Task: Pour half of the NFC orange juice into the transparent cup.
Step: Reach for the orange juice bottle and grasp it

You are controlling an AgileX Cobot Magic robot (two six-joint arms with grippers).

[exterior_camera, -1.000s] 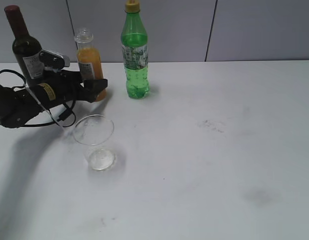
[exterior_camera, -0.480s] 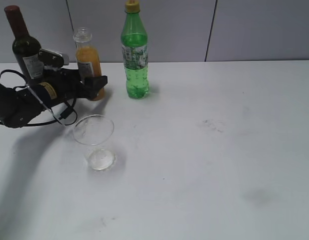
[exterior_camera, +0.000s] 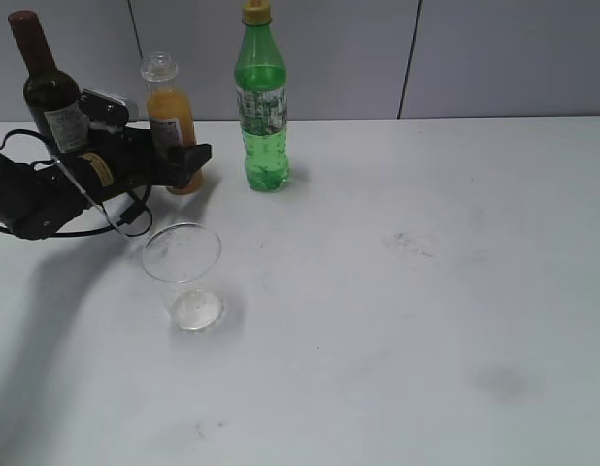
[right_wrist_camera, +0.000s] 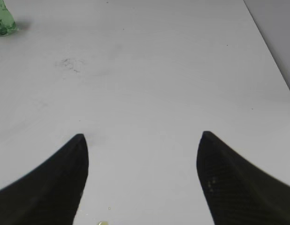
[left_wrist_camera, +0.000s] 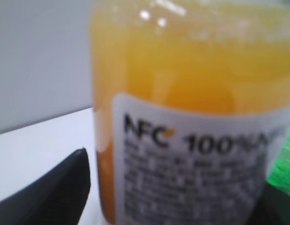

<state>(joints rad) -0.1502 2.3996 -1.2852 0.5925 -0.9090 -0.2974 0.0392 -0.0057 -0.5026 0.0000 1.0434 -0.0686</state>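
Orange juice [exterior_camera: 171, 118] fills the bottle without a cap up to its shoulder. My left gripper should hold the bottle upright by its labelled lower half next.
The NFC orange juice [exterior_camera: 171, 118], a small capless bottle with a white label, stands at the back left of the table. It fills the left wrist view as the juice bottle [left_wrist_camera: 182, 117]. My left gripper [exterior_camera: 186, 167] reaches in from the left, its fingers on either side of the bottle's lower half. The jaws are open: a strip of white table shows between the left finger [left_wrist_camera: 65, 187] and the bottle. The transparent cup [exterior_camera: 183, 272] stands upright in front of them, apart from both. My right gripper [right_wrist_camera: 142, 136] hangs open over bare table, holding nothing.
A dark wine bottle [exterior_camera: 48, 92] stands close behind my left arm. A tall green soda bottle [exterior_camera: 262, 107] stands just right of the juice, its base also in the right wrist view as the green bottle [right_wrist_camera: 3, 21]. A grey wall closes off the back.
My left gripper has slid a little further back and its fingers now reach further round the juice bottle. The cup and the right gripper have not moved.
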